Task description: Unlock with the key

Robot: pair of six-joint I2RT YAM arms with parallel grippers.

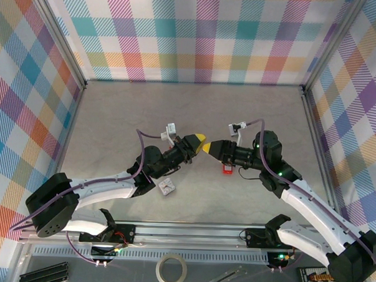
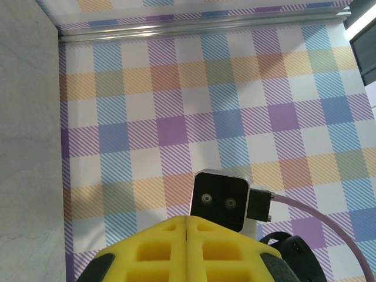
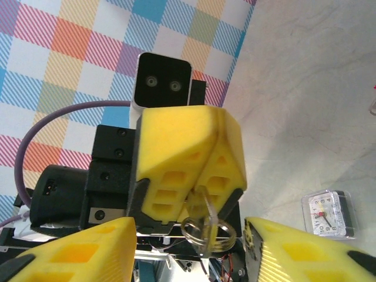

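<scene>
Next, my right gripper grabs the silver key by its key ring end (image 3: 208, 232), so the blade stays free to insert and unlock the padlock.
My left gripper (image 1: 200, 140) is shut on a silver key (image 3: 207, 205) with a wire key ring hanging from it; the key sticks out from between its yellow fingers (image 3: 176, 147). The right gripper (image 1: 207, 149) faces it tip to tip, well above the table. Its two yellow fingers (image 3: 76, 249) stand apart on either side of the key ring, not touching it, so the right gripper (image 3: 189, 223) is open. In the left wrist view the left gripper (image 2: 187, 221) shows closed pads with the key hidden. A small red padlock (image 1: 227, 168) lies on the table under the right arm.
A small square clear case with a dial face (image 1: 168, 187) (image 3: 329, 214) lies on the table near the left arm. Plaid walls (image 1: 199, 35) close the back and sides. A tape roll (image 1: 171, 268) lies below the rail at the near edge.
</scene>
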